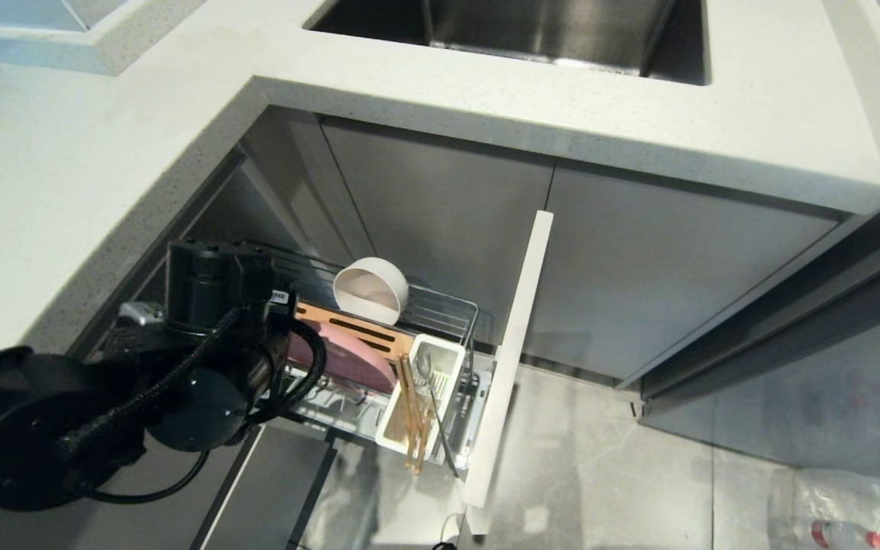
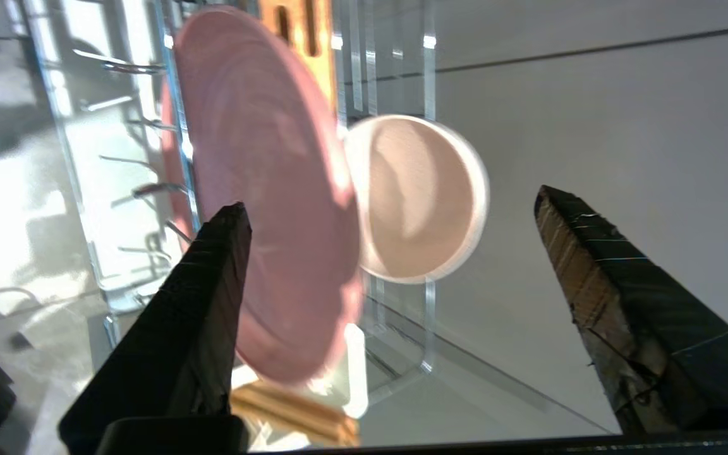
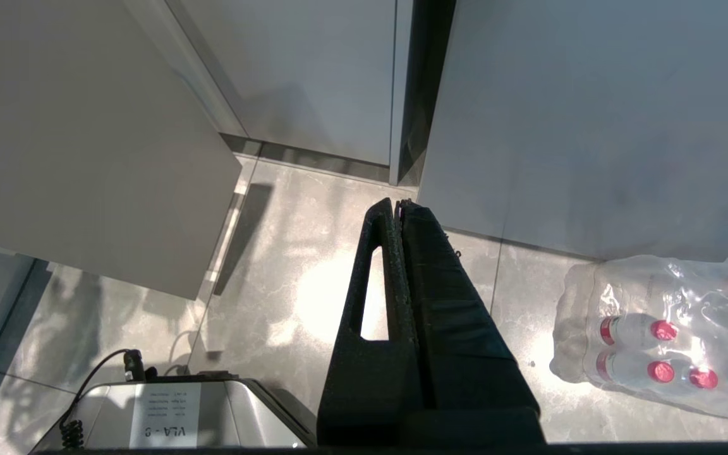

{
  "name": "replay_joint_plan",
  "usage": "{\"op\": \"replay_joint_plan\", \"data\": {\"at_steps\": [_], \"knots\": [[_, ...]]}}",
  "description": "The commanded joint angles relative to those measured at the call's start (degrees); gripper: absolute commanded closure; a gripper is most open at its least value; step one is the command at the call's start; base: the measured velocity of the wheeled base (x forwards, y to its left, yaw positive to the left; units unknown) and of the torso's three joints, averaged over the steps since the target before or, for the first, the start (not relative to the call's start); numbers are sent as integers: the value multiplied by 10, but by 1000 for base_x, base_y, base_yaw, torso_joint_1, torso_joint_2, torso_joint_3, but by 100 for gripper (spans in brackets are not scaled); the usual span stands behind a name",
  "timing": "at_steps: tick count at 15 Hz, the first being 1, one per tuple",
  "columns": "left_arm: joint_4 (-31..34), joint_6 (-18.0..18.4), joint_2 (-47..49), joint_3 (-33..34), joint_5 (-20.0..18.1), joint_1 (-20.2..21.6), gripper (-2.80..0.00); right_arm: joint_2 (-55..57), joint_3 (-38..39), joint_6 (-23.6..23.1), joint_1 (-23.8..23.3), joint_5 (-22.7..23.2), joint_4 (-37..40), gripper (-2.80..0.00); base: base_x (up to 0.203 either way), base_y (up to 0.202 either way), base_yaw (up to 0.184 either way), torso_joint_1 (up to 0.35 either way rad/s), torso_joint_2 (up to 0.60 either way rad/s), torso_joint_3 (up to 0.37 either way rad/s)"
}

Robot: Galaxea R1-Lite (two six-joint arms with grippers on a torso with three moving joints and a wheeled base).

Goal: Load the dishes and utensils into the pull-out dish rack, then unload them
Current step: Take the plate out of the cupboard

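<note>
Next, my left gripper grabs the pink plate by its rim [image 1: 382,358] to unload the dishes from the pull-out dish rack [image 1: 448,309].
The pull-out dish rack [image 1: 448,309] stands drawn out under the counter. In it a cream-white bowl [image 1: 370,290] rests on its side behind the brown slotted strip [image 1: 356,327], and the pink plate [image 1: 348,360] stands on edge. Chopsticks [image 1: 412,428] and a grey spoon [image 1: 426,370] lie in the white cutlery box [image 1: 440,359]. My left arm [image 1: 211,305] reaches over the rack's left end. In the left wrist view my left gripper [image 2: 390,197] is open wide and holds nothing, facing the plate [image 2: 263,189] and bowl [image 2: 418,196]. My right gripper [image 3: 399,203] hangs shut over the floor.
The pale drawer front [image 1: 512,344] juts out on the rack's right. Above are the white counter [image 1: 104,191] and a steel sink [image 1: 532,30]. A wrapped pack of water bottles [image 3: 667,341] lies on the tiled floor at the right, and the robot's base [image 3: 168,417] sits below.
</note>
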Motion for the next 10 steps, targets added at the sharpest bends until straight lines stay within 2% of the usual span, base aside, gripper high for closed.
{"op": "replay_joint_plan", "data": {"at_steps": [1,2,7,10], "knots": [[8,-5,-40,-2,2,-11,-280,0,1,0,0,0,0,0,0,0,0,0,0,0],[18,-5,-51,-4,2,-18,0,0,1,0,0,0,0,0,0,0,0,0,0,0],[103,11,-102,-24,-32,-61,0,0,1,0,0,0,0,0,0,0,0,0,0,0],[113,67,-145,-45,-33,-88,0,0,1,0,0,0,0,0,0,0,0,0,0,0]]}}
